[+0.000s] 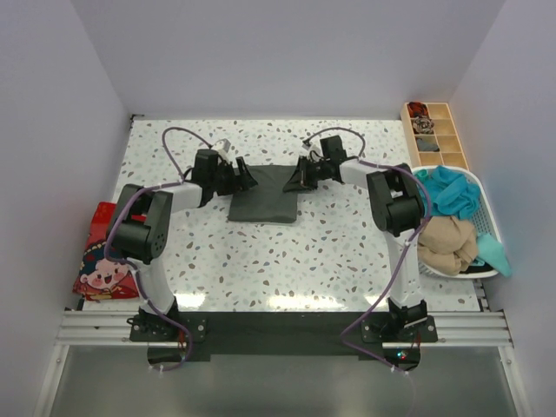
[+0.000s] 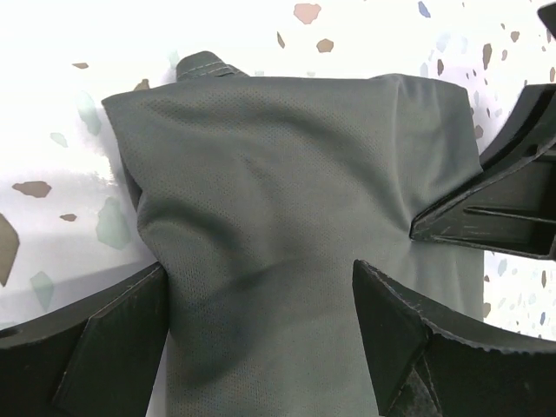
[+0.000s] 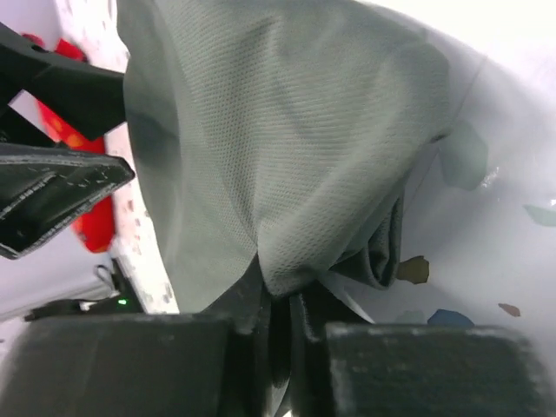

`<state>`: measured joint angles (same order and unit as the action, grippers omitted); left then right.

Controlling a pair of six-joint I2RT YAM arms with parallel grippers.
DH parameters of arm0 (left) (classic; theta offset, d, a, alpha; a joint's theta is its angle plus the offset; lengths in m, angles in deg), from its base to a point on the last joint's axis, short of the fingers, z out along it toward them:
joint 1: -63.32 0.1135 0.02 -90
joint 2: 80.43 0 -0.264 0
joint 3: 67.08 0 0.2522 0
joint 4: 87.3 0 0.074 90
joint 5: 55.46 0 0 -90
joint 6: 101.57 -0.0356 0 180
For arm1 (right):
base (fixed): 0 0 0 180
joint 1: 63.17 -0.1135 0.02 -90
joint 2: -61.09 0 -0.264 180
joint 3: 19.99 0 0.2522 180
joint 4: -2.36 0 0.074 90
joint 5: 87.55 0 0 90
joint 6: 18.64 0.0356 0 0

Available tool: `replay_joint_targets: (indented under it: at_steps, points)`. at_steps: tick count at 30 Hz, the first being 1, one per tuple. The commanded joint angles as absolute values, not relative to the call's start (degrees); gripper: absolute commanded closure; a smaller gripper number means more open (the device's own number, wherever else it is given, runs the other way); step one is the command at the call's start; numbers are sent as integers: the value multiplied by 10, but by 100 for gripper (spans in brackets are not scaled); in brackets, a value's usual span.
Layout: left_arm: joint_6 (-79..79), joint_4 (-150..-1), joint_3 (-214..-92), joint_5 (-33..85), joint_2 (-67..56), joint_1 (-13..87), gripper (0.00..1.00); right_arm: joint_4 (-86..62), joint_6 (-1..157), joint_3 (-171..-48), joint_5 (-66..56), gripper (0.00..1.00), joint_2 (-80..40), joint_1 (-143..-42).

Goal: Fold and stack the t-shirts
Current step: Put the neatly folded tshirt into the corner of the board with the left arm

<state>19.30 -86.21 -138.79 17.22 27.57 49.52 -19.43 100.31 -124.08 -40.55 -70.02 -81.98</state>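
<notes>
I next need to pinch the grey-green t-shirt with my left gripper by its side edge (image 1: 232, 207) (image 2: 161, 230) opposite my right gripper, to pull the t-shirt aside folded for stacking.
The dark grey-green t-shirt (image 1: 263, 198) lies folded into a compact, nearly square shape at the middle of the table's far half. My left gripper (image 1: 244, 178) is at its far left corner, jaws open, with the cloth (image 2: 287, 191) lying flat between the fingers (image 2: 95, 347). My right gripper (image 1: 296, 181) is at the far right corner, shut on a pinched edge of the shirt (image 3: 287, 130), as the right wrist view (image 3: 282, 300) shows. The red cartoon-face shirt (image 1: 104, 254) lies at the table's left edge. Teal (image 1: 447, 189) and tan (image 1: 447, 243) shirts sit in the basket.
The white plastic basket (image 1: 486, 217) stands at the right edge. A wooden compartment tray (image 1: 433, 132) with small items is at the far right corner. Both arms reach forward over the speckled table (image 1: 287, 261). The left gripper's fingers show in the right wrist view (image 3: 52, 191).
</notes>
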Motion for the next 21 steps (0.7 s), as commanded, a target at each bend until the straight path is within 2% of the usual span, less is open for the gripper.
replay_joint_targets:
  at_steps: [1,2,3,8,15,21]
  points:
    - [196,-894,-1378,162,268,487,14,-137,1042,-1222,-429,57,-695,-811]
    - [195,-894,-1375,164,266,486,14,-151,1014,-1220,-412,47,-686,-811]
    - [193,-891,-1373,167,260,487,14,-164,998,-1218,-398,43,-664,-811]
    - [172,-855,-1360,223,236,487,11,-257,912,-1217,-297,31,-593,-806]
    - [140,-810,-1352,301,218,489,2,-306,869,-1188,-224,30,-525,-794]
    - [125,-827,-1346,221,261,489,0,-320,856,-1170,-215,30,-504,-785]
